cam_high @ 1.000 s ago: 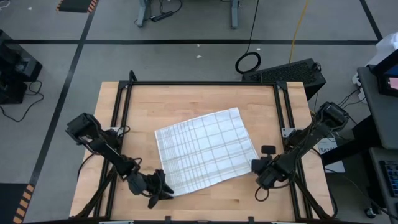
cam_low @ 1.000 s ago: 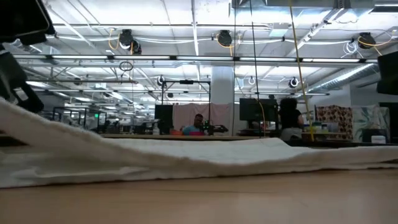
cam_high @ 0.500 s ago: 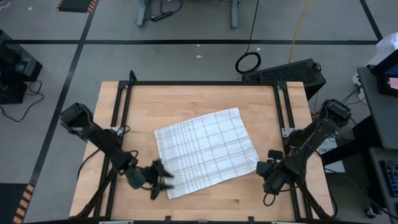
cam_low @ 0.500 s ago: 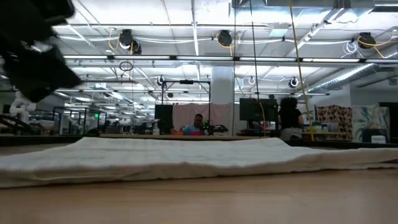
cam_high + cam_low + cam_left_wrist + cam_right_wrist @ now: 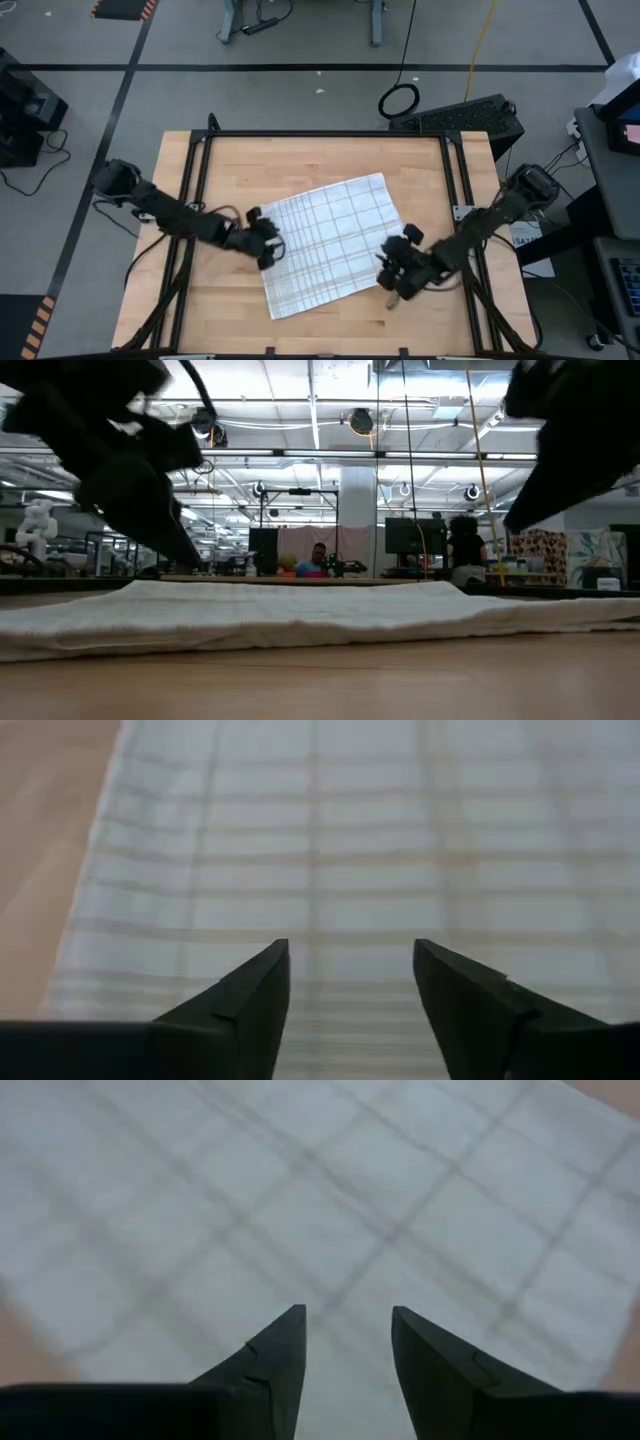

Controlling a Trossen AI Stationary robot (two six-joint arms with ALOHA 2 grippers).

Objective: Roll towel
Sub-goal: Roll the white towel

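Observation:
Next, my right gripper pinches the towel by the cloth well inside its edges to get it ready for rolling.
The white towel with thin grey check lines lies spread flat on the wooden table, turned at a slant. It shows as a low flat band in the low view. My left gripper hovers open over the towel's left edge, and the cloth fills its wrist view. My right gripper hovers open over the towel's near right corner, with cloth under its fingers. In the low view both arms stand above the cloth.
A black frame rail runs along the table's far edge, with side rails at the left and right. Bare wood shows on the far side of the towel and along the near edge.
The towel's near left end, raised at my left gripper a second ago, now lies flat. My left gripper has gone from the near left corner toward the far edge, to the towel's left edge. My right gripper has gone toward the table's left, over the near right corner.

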